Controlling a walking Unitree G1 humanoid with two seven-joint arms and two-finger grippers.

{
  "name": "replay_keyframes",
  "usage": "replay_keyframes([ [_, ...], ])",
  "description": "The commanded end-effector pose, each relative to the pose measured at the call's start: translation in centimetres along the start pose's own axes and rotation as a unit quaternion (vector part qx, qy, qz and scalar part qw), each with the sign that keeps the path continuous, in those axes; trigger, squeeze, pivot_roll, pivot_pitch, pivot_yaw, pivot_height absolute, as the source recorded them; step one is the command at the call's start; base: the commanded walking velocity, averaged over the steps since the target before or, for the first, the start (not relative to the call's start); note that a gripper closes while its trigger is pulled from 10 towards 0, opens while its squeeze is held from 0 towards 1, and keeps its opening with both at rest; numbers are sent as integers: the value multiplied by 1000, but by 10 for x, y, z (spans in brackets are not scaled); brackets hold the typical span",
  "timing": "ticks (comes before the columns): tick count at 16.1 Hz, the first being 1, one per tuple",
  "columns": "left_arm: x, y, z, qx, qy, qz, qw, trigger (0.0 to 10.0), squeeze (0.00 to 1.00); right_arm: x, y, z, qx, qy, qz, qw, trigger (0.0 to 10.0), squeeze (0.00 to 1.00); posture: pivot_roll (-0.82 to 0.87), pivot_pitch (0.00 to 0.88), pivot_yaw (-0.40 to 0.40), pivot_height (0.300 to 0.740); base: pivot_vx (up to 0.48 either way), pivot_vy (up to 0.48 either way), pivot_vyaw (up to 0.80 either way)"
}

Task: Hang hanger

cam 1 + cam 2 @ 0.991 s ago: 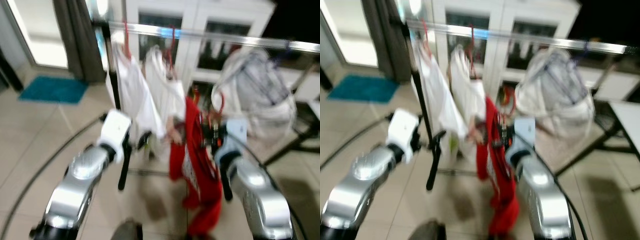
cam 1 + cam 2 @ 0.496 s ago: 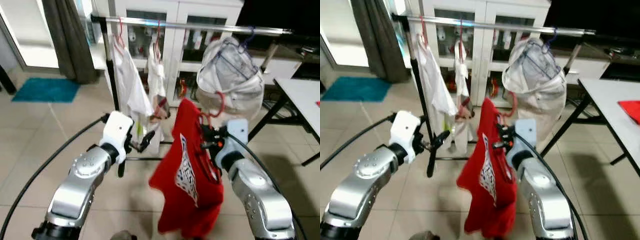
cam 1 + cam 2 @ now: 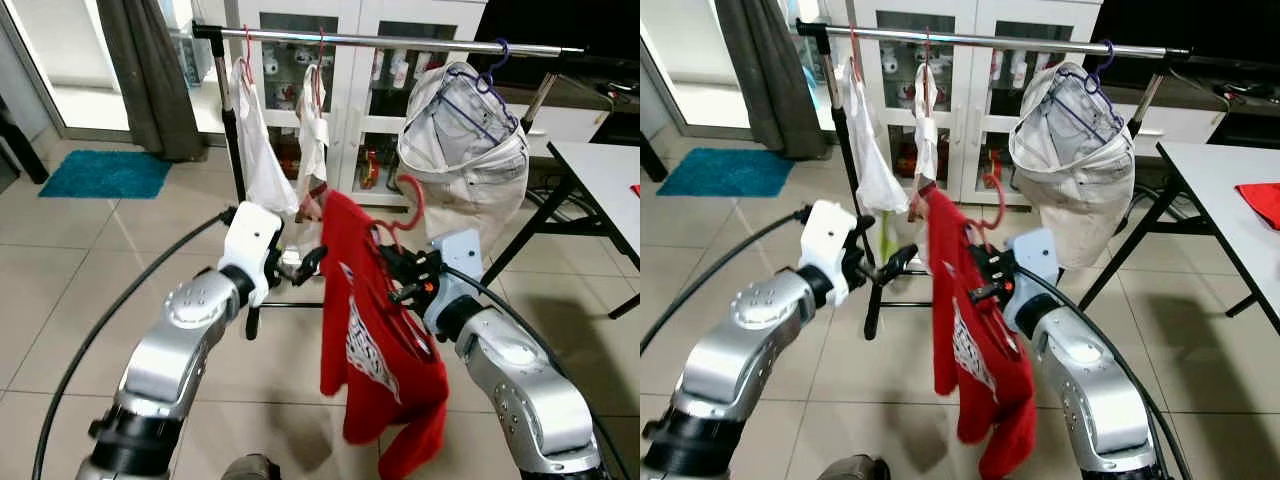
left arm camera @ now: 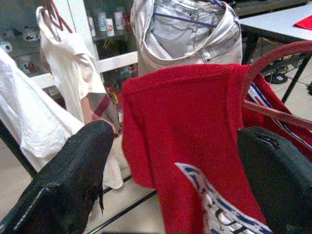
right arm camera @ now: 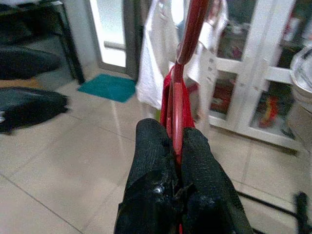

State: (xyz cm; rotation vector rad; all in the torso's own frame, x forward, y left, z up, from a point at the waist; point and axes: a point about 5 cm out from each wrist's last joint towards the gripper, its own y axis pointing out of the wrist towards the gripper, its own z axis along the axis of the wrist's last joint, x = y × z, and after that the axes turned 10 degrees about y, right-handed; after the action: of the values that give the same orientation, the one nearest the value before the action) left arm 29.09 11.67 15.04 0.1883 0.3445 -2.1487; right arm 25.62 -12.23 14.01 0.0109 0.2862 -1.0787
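Observation:
I will next take hold of the red shirt's shoulder edge [image 3: 342, 207] with my left gripper, because the shirt's body [image 3: 385, 375] is hanging slack.
A red hanger [image 3: 409, 203] carrying a red printed shirt [image 3: 367, 340] is held up in front of me, its hook below the clothes rail [image 3: 400, 41]. My right gripper [image 3: 402, 281] is shut on the hanger's neck, and its black fingers [image 5: 156, 161] pinch the red wire [image 5: 187, 44]. My left gripper [image 3: 303, 264] is open just left of the shirt. Its fingers [image 4: 80, 165] stand wide apart, and the shirt's shoulder [image 4: 185, 122] lies beyond them. On the rail hang two white garments [image 3: 256, 150] on red hangers and pale trousers [image 3: 465, 140] on a purple hanger.
A white glass-door cabinet [image 3: 350, 90] stands behind the rack. A white table [image 3: 600, 165] with a red cloth [image 3: 1262, 200] is at the right. A dark curtain [image 3: 140, 70] and a teal mat [image 3: 105, 172] are at the left. A black cable [image 3: 120, 310] arcs over the tiled floor.
The view has sharpened and shifted as the camera moved. My right gripper has kept the hanger and shirt at about the same height. My left gripper has come closer to the shirt.

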Motion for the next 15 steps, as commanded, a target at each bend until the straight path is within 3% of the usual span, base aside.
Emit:
replay_keyframes([
  [1, 3, 4, 1, -2, 0, -7, 1000, 10000, 1000, -6, 0, 12, 19, -7, 21, 1000, 0, 0, 18, 31, -33, 740, 0, 0, 0],
  [3, 3, 13, -2, -16, -45, -2, 999, 10000, 533, -12, 1, 16, 25, -13, 44, 999, 0, 0, 17, 28, -33, 740, 0, 0, 0],
  [4, 0, 17, -6, -27, -74, 9, 997, 10000, 169, -15, 2, 19, 28, -15, 52, 998, 0, 0, 14, 23, -34, 740, 0, 0, 0],
  [6, -1, 23, -5, -14, -138, 13, 990, 10000, 165, -19, 3, 24, 32, -22, 63, 997, 0, 0, 10, 16, -34, 740, 0, 0, 0],
  [7, 3, 25, 1, 9, -152, -9, 988, 10000, 110, -20, 3, 25, 33, -24, 66, 997, 0, 0, 11, 16, -34, 740, 0, 0, 0],
  [8, 7, 27, 3, 15, -141, -29, 990, 10000, 0, -20, 3, 26, 34, -25, 68, 997, 0, 0, 10, 14, -34, 740, 0, 0, 0],
  [11, 17, 33, 1, 1, -85, -67, 994, 10000, 0, -23, 4, 28, 38, -24, 72, 996, 0, 0, 8, 10, -31, 740, 0, 0, 0],
  [14, 8, 39, -7, -18, -30, -30, 999, 10000, 0, -25, 5, 31, 43, -21, 76, 996, 0, 0, 3, 1, -28, 740, 0, 0, 0],
  [15, 5, 41, -6, -9, -36, -23, 999, 8000, 0, -26, 5, 32, 47, -17, 78, 996, 0, 0, 5, 0, -30, 740, 0, 0, 0],
])
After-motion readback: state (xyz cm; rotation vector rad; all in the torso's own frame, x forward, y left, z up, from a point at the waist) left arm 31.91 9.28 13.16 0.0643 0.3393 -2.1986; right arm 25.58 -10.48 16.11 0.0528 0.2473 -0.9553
